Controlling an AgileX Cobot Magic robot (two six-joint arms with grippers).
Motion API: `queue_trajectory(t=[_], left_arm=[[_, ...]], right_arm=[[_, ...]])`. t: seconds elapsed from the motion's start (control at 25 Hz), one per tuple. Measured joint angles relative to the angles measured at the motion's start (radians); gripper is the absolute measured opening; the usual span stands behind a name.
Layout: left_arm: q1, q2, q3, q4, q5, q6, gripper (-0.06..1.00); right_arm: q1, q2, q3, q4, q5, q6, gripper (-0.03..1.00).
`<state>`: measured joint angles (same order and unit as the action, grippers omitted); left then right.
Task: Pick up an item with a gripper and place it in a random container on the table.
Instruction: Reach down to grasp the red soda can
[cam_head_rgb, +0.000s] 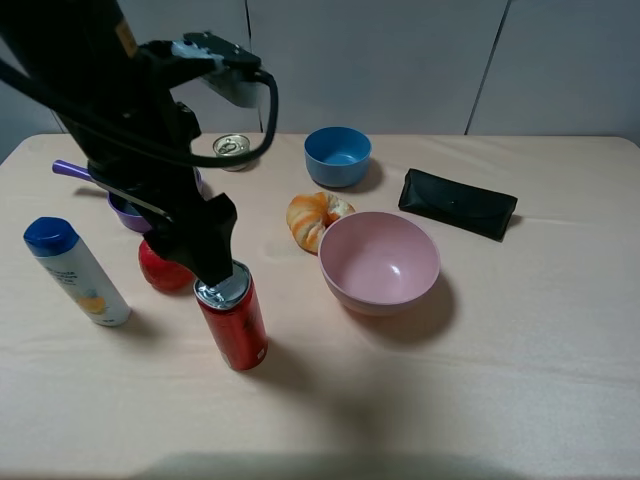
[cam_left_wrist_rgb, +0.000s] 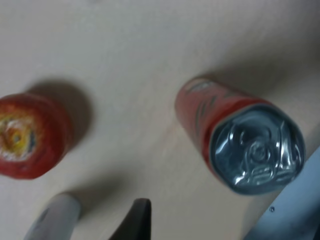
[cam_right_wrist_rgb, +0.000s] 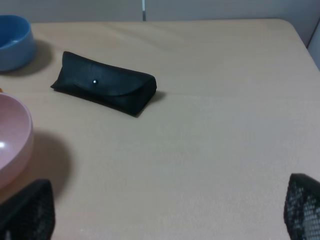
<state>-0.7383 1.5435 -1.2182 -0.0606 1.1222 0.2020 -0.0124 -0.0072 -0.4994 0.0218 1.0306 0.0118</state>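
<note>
I need to place the red soda can in the pink bowl (cam_head_rgb: 380, 262), so I need to grab the can next with my left gripper by its body near the silver top (cam_head_rgb: 232, 319).
The red soda can (cam_head_rgb: 232, 325) with a silver top stands upright on the beige-pink table (cam_head_rgb: 520, 380), front left of the pale pink bowl (cam_head_rgb: 380, 262). My left gripper (cam_head_rgb: 213, 262) hangs just above the can's top, at its back-left edge, and looks open and empty. In the left wrist view the can (cam_left_wrist_rgb: 235, 135) lies beside the gripper (cam_left_wrist_rgb: 215, 222), with only a dark fingertip (cam_left_wrist_rgb: 136, 220) showing clearly. My right gripper (cam_right_wrist_rgb: 165, 210) is open and empty high over the table, right of the bowl (cam_right_wrist_rgb: 12, 137). It is out of the high view.
A red apple (cam_head_rgb: 163, 268), a white bottle with a blue cap (cam_head_rgb: 75, 270) and a purple pan (cam_head_rgb: 128, 208) sit left of the can. A bread roll (cam_head_rgb: 315, 218), blue bowl (cam_head_rgb: 337, 155), small tin (cam_head_rgb: 232, 150) and black case (cam_head_rgb: 458, 203) lie behind the pink bowl.
</note>
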Motion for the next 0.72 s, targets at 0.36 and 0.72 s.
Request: queue_trajectory(t=[0.36, 0.72], left_arm=[[-0.037, 0.124, -0.005, 0.003, -0.047, -0.001, 0.97], [-0.05, 0.227, -0.005, 0.003, -0.086, 0.011, 0.97]], right_arm=[[0.0, 0.0, 0.0, 0.0, 0.0, 0.0, 0.69], [0.0, 0.0, 0.0, 0.0, 0.0, 0.0, 0.69]])
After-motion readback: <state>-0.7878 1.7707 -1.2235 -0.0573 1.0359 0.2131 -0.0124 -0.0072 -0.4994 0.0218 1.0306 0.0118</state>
